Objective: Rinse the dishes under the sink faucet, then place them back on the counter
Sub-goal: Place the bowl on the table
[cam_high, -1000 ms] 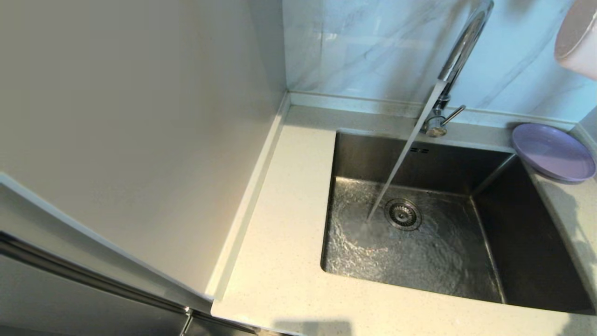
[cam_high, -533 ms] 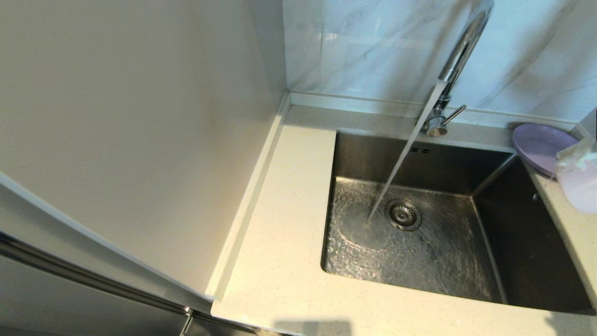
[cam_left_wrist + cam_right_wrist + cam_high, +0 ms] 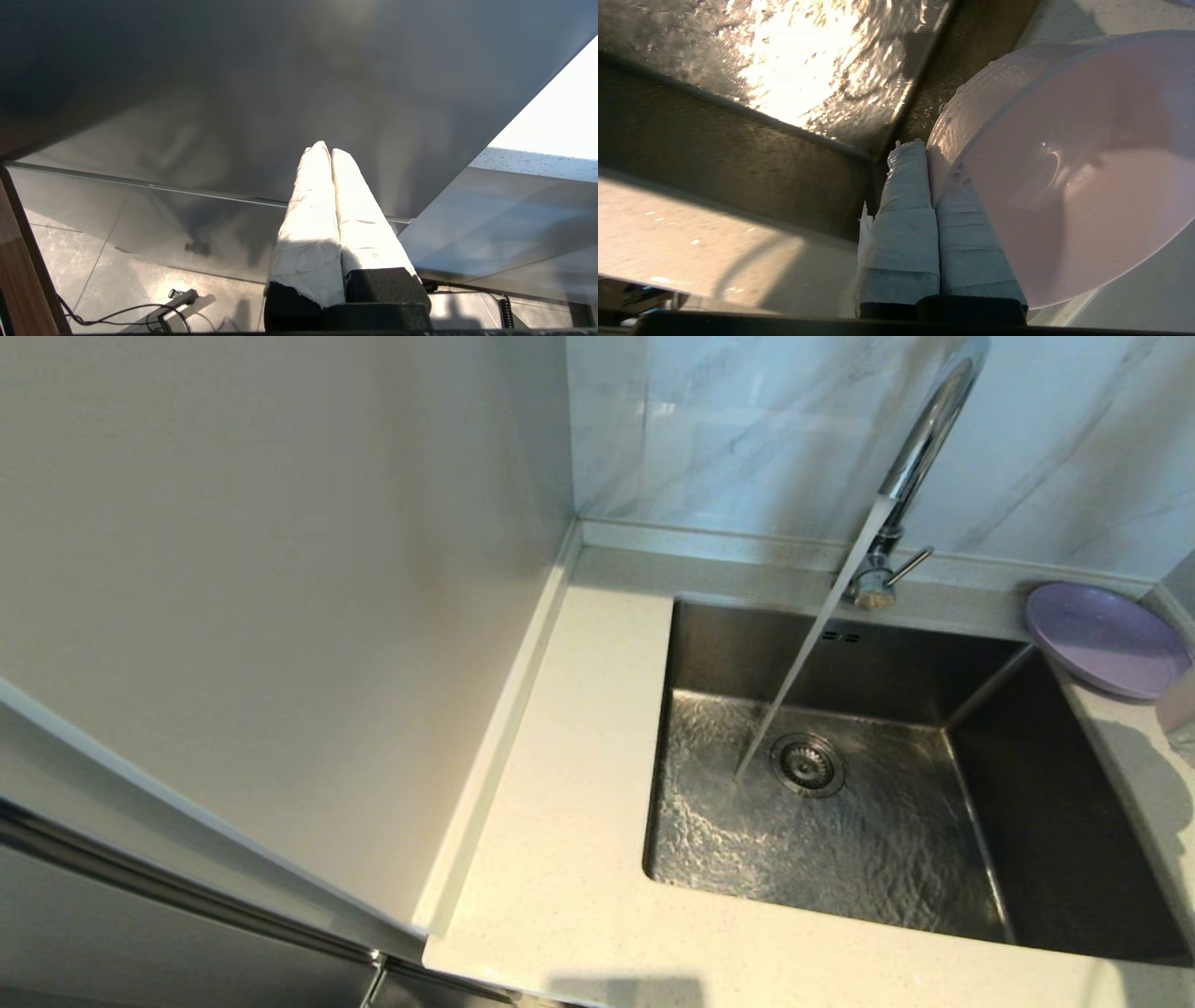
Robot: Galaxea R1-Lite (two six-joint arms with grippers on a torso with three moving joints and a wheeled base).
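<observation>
The pink bowl's lower edge still hangs above the shadowed counter, so it is too early for my right gripper to release the bowl; moving it about 13 cm toward the purple plate and lowering it about 6 cm should come first.
Water runs from the chrome sink faucet (image 3: 920, 439) into the steel basin (image 3: 840, 840). The lavender plate (image 3: 1102, 639) lies on the counter (image 3: 579, 784) at the basin's back right corner. Only a sliver of the pink bowl (image 3: 1180, 702) shows at the head view's right edge, just in front of the plate. In the right wrist view my right gripper (image 3: 924, 151) is shut on the rim of the bowl (image 3: 1064, 163), which is tilted beside the basin's right wall. My left gripper (image 3: 326, 149) is shut and holds nothing, held still above counter height in front of the tall cabinet.
A tall pale cabinet side (image 3: 280, 616) stands along the counter's left. Marbled wall tiles (image 3: 728, 429) rise behind the low back edge. The drain strainer (image 3: 808, 763) sits in the basin floor, which is covered with rippling water.
The pink bowl has come down from the upper right, passed in front of the plate, and now sits almost out of the head view at the right edge. The water keeps running.
</observation>
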